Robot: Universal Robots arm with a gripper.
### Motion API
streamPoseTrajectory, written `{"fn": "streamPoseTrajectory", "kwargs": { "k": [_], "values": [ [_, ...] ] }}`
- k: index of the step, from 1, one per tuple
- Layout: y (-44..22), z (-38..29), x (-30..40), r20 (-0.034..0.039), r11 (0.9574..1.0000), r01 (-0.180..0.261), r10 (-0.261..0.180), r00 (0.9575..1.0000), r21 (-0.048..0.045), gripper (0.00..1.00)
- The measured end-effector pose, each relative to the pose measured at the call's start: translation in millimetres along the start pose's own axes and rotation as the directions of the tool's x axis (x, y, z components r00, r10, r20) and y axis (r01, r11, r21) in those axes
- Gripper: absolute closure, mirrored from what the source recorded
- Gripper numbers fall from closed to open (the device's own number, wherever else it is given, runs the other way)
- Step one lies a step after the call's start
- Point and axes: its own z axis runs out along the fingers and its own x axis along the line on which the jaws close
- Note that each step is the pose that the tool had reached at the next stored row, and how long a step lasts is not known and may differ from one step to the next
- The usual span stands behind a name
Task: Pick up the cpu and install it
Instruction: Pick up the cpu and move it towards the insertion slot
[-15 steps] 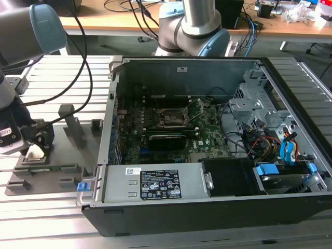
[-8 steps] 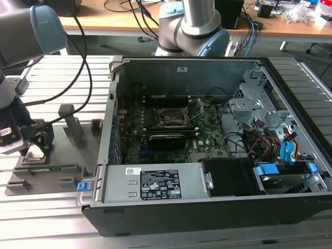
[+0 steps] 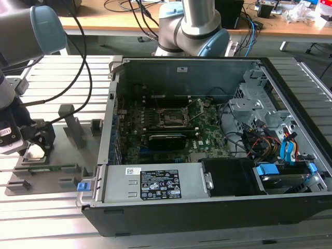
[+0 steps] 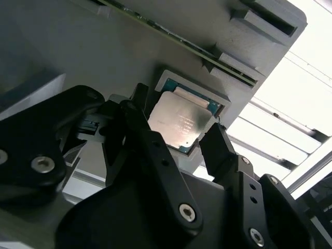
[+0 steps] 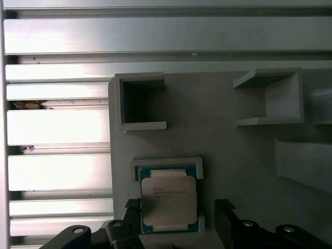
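Observation:
The robot's gripper will install the cpu in its socket, so it will next grab the cpu by the side edges of its green substrate.
The cpu (image 5: 168, 199) is a flat silvery square chip lying in a shallow square nest of the grey fixture plate (image 5: 223, 135). In both wrist views my gripper (image 5: 177, 207) hangs just over it, open, with one black finger (image 5: 132, 210) on each side of the chip and a small gap showing at the other finger (image 4: 218, 148). The chip (image 4: 179, 122) rests flat in its nest. In the exterior view the gripper (image 3: 35, 146) is low over the plate (image 3: 62, 155) at that view's left. The motherboard socket (image 3: 174, 118) sits inside the open computer case.
The open computer case (image 3: 207, 197) stands on the exterior view's right, with drive cage, cables and a power supply around the board. Upright grey blocks (image 3: 70, 122) rise from the fixture plate. Black cables (image 3: 88, 78) hang between the arm and the case. Ribbed aluminium table underneath.

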Motion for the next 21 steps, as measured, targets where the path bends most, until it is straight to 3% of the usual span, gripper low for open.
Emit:
{"fn": "streamPoseTrajectory", "kwargs": {
  "k": [7,9,21],
  "values": [
    [1.9,8.3,0.8,0.0001,0.9999,0.014,-0.014,0.9999,-0.0013,0.32],
    [3.0,8.6,0.8,0.0001,0.9992,0.04,-0.04,0.9992,-0.0017,0.32],
    [3.1,11.0,5.5,0.0,0.9991,0.042,-0.042,0.9991,-0.0018,0.32]
  ]
}}
